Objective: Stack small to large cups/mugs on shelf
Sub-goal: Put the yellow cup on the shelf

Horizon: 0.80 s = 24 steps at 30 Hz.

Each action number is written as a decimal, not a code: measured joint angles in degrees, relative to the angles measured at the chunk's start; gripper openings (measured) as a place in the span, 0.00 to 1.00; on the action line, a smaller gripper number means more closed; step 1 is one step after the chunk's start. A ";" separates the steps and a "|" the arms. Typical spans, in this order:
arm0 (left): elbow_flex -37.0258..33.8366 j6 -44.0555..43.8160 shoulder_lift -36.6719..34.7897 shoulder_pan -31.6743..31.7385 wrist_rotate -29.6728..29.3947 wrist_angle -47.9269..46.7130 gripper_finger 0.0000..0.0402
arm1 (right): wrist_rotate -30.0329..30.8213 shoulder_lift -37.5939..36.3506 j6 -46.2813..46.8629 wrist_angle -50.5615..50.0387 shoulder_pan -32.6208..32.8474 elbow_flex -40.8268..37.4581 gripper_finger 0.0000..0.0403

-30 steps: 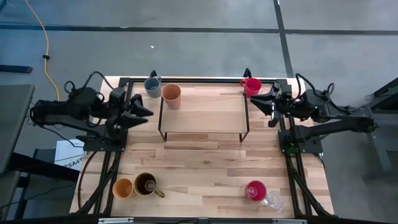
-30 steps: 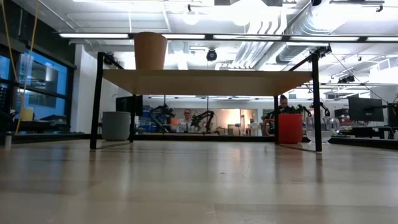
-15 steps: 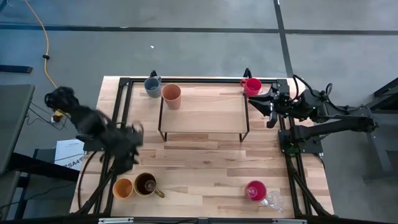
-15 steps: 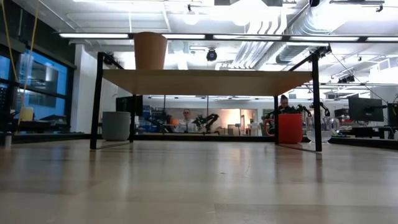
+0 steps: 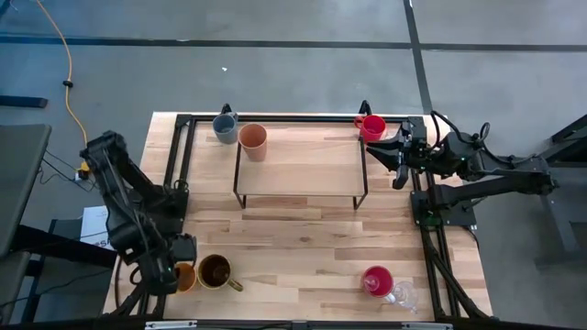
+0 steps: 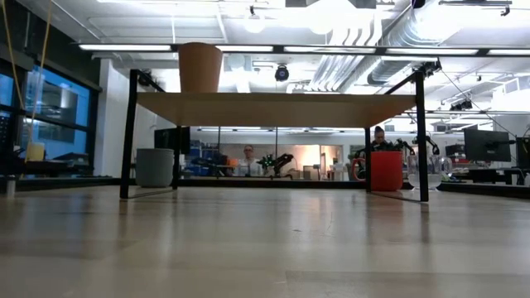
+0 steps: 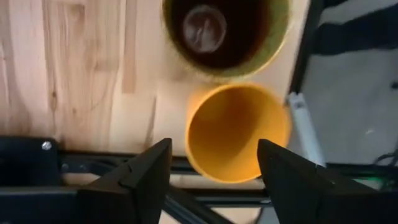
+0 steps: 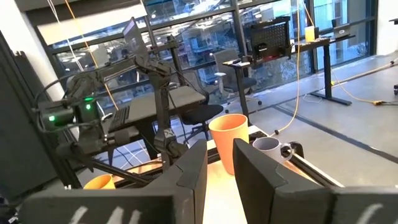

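Observation:
The left gripper grips the orange-yellow cup by its rim (image 7: 224, 178) next, to stack it on the shelf.
My left gripper (image 5: 165, 273) hangs open, pointing down over the orange-yellow cup (image 7: 239, 132) at the table's near left corner. Its fingers are above the cup's rim without touching it. The dark-brown mug (image 5: 215, 271) stands right beside that cup. The peach tumbler (image 5: 253, 140) stands on the shelf's (image 5: 300, 174) far left corner. The grey-blue mug (image 5: 224, 126) and a red mug (image 5: 372, 127) stand on the table behind the shelf. A pink cup (image 5: 377, 280) and a clear glass cup (image 5: 404, 295) stand near right. My right gripper (image 5: 396, 158) waits partly open at the table's right edge.
The shelf's black frame legs (image 6: 128, 132) stand on the tabletop, with open room under the plank (image 6: 273, 108). Black rails run along the table's left and right edges (image 5: 174, 183). The rest of the shelf top beside the tumbler is bare wood.
My left arm has swung from beside the shelf's left end toward the table's near edge. It has tipped its gripper downward and now hangs over the orange-yellow cup. No cup has moved.

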 joint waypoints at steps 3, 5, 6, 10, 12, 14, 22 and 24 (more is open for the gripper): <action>-2.12 -0.21 0.37 -0.84 -0.12 0.77 0.60 | 0.00 0.01 0.24 -0.02 -0.01 0.00 0.17; -3.52 -0.15 0.47 -0.86 -0.06 2.36 0.60 | 0.00 0.00 0.34 0.00 -0.01 0.00 0.17; -4.18 -0.17 0.47 -0.86 0.10 3.05 0.60 | 0.00 0.00 0.32 -0.02 -0.01 0.00 0.17; -6.71 -0.23 0.47 -0.79 0.70 5.28 0.61 | 0.00 0.00 0.46 -0.02 -0.01 0.00 0.17; -8.37 -0.69 0.47 -0.76 1.86 7.49 0.61 | 0.00 0.02 0.47 -0.02 -0.01 0.00 0.17; -9.89 -1.64 0.47 -0.75 2.85 8.36 0.61 | 0.00 0.00 0.92 -0.01 -0.01 0.00 0.17; -13.09 -4.52 0.47 -0.75 2.55 8.94 0.52 | 0.00 0.02 1.95 0.00 -0.01 0.00 0.17; -13.34 -4.50 0.47 -0.75 2.37 10.00 0.44 | 0.00 0.02 1.97 0.00 -0.01 0.00 0.17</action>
